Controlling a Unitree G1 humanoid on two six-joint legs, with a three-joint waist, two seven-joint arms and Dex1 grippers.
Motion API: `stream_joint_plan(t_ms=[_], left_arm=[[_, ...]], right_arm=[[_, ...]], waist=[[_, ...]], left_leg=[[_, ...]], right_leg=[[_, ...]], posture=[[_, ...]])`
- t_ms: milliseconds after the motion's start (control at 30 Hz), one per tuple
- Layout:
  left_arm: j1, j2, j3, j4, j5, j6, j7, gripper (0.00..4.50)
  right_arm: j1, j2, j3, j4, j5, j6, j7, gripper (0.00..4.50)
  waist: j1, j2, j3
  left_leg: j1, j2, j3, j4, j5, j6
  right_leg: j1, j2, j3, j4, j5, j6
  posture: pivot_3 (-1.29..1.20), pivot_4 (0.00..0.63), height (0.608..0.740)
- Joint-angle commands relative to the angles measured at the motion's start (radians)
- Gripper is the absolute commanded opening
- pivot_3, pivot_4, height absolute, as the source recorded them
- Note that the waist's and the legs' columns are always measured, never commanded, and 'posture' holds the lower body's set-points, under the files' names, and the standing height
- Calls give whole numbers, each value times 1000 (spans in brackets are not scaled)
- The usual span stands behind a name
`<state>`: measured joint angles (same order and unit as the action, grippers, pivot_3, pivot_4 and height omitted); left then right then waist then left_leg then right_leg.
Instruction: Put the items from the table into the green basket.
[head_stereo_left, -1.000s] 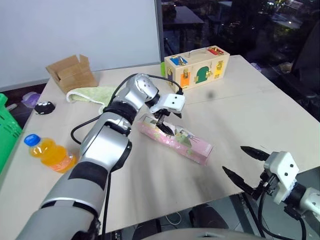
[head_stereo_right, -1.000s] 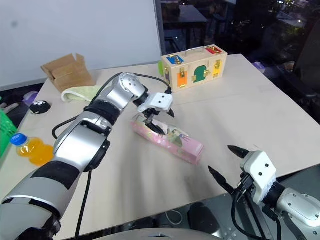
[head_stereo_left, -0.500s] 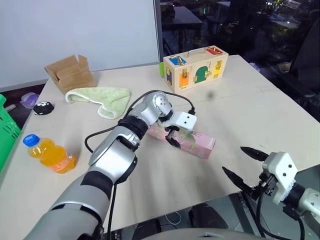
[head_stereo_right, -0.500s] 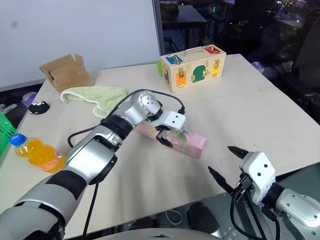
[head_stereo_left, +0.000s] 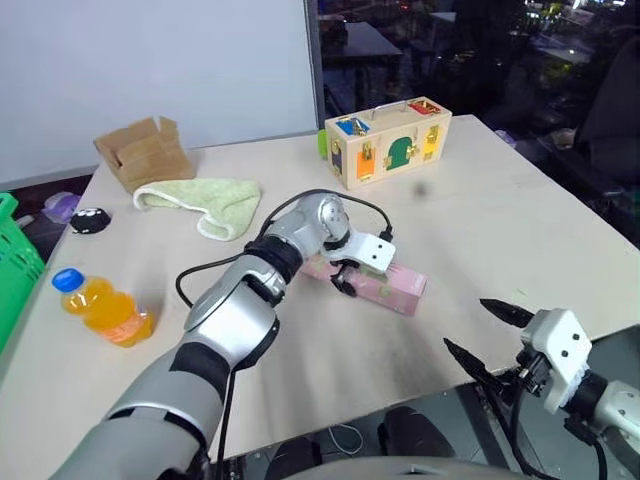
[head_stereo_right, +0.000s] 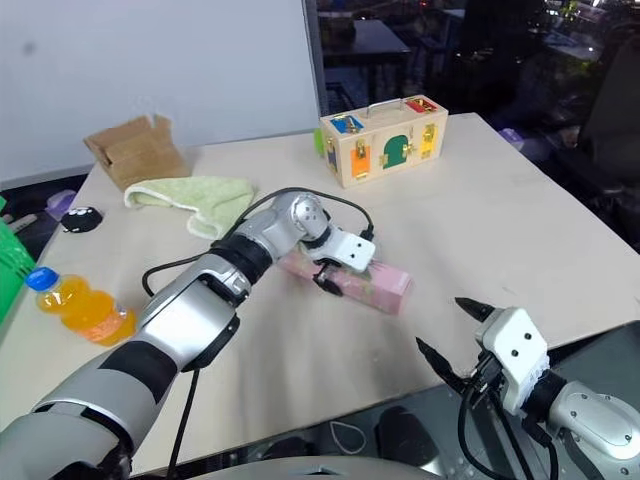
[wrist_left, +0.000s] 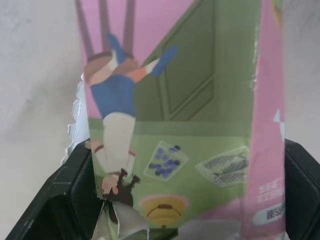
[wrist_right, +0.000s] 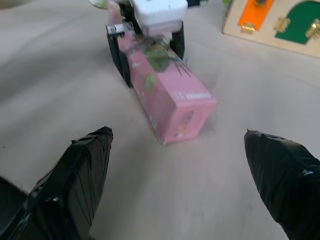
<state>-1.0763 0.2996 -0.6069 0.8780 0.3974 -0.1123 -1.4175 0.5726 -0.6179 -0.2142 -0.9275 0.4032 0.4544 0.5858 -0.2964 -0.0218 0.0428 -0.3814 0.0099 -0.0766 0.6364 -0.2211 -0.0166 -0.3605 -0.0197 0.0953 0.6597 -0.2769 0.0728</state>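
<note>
The left gripper grips the long pink printed carton across its narrow body (head_stereo_left: 385, 289) next, to put it into the green basket (head_stereo_left: 14, 268).
The long pink printed carton (head_stereo_left: 392, 286) lies flat near the middle of the table (head_stereo_left: 490, 215). My left gripper (head_stereo_left: 354, 276) points steeply down over it, open, with one black finger (wrist_left: 60, 200) on each side of the carton (wrist_left: 175, 125). Whether the pads touch it I cannot tell. The right wrist view shows that same straddle on the carton (wrist_right: 170, 95). My right gripper (head_stereo_left: 467, 324) hovers open off the table's near edge, holding nothing. The orange-drink bottle (head_stereo_left: 100, 308) lies at the left. A pale green cloth (head_stereo_left: 205, 194) sits further back. The green basket (head_stereo_left: 14, 268) shows at the left edge.
A wooden latch box (head_stereo_left: 388, 140) stands at the back of the table, and an open cardboard box (head_stereo_left: 145, 152) sits at the back left. A small black object (head_stereo_left: 90, 220) and a purple thing (head_stereo_left: 60, 206) lie by the left rim.
My left gripper has sunk over the carton, now straddling it. The right gripper has kept still.
</note>
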Motion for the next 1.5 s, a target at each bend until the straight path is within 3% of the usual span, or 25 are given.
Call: stream_joint_plan(t_ms=[33, 133, 400, 467, 633, 767, 900, 1067, 1233, 1500], left_arm=[[26, 47, 31, -81, -26, 28, -32, 4463], [42, 67, 11, -70, 6, 10, 2, 4463], [37, 66, 22, -97, 5, 30, 28, 1010], [49, 75, 35, -127, -11, 35, 21, 425], [100, 103, 133, -291, -108, 149, 16, 425], [74, 70, 419, -465, -289, 470, 193, 425], [18, 100, 637, -501, -362, 552, 450, 425], [-54, 234, 824, -489, -390, 581, 700, 425], [-74, 420, 932, -357, -363, 504, 942, 425], [-59, 662, 943, -187, -357, 412, 1024, 425]], right_arm=[[-10, -4, -22, -24, 2, -22, 6, 4500], [-30, -6, -7, -7, 2, -25, 14, 4500], [-65, -11, -4, 10, 1, -20, 31, 4500], [-66, -12, -3, 12, -2, -21, 34, 4500], [-75, -6, 5, 7, -7, -22, 30, 4500], [-133, 12, 24, 14, -5, -28, 10, 4500], [-278, 31, 74, 46, -4, -7, -18, 4500], [-497, 59, 166, 131, -12, 3, -27, 4500], [-701, 116, 291, 231, -29, -5, -12, 4500], [-930, 186, 448, 429, -23, -84, 169, 4500]], waist=[[-11, 0, 0], [-13, 0, 0], [7, 0, 0], [7, 0, 0], [8, 0, 0], [18, 2, 1], [21, 2, 2], [25, 3, 2], [69, 4, 2], [195, 1, 3]], left_leg=[[-1, 0, 0, 0, 0, 0], [-3, -2, -1, 0, -1, 2], [-2, -3, 1, -1, -2, 3], [-2, -3, 1, -1, -2, 3], [-4, -2, 1, -1, -2, 3], [-19, -2, 0, 2, -2, 3], [-18, -4, -1, 3, -2, 3], [-14, -3, -2, 2, -2, 3], [-14, -3, -8, 0, -1, 3], [-18, -7, -12, -1, -1, 2]], right_leg=[[0, 0, 0, 0, 0, 1], [-3, 1, 0, 0, 0, 6], [-3, 1, -1, 1, 0, 7], [-3, 1, 0, 1, 0, 7], [-5, 1, 0, 1, 0, 7], [-18, 1, 0, 3, 0, 8], [-17, 0, 1, 3, 0, 8], [-17, 2, 0, 5, 0, 8], [-18, 3, -1, 7, 3, 4], [-18, -1, -11, 5, 3, 2]], posture=[[-288, 9, 740], [-273, 7, 740], [-268, 0, 740], [-268, 0, 740], [-279, 4, 740], [-269, 10, 740], [-212, 0, 740], [-133, 0, 740], [-65, 0, 740], [56, 0, 740]])
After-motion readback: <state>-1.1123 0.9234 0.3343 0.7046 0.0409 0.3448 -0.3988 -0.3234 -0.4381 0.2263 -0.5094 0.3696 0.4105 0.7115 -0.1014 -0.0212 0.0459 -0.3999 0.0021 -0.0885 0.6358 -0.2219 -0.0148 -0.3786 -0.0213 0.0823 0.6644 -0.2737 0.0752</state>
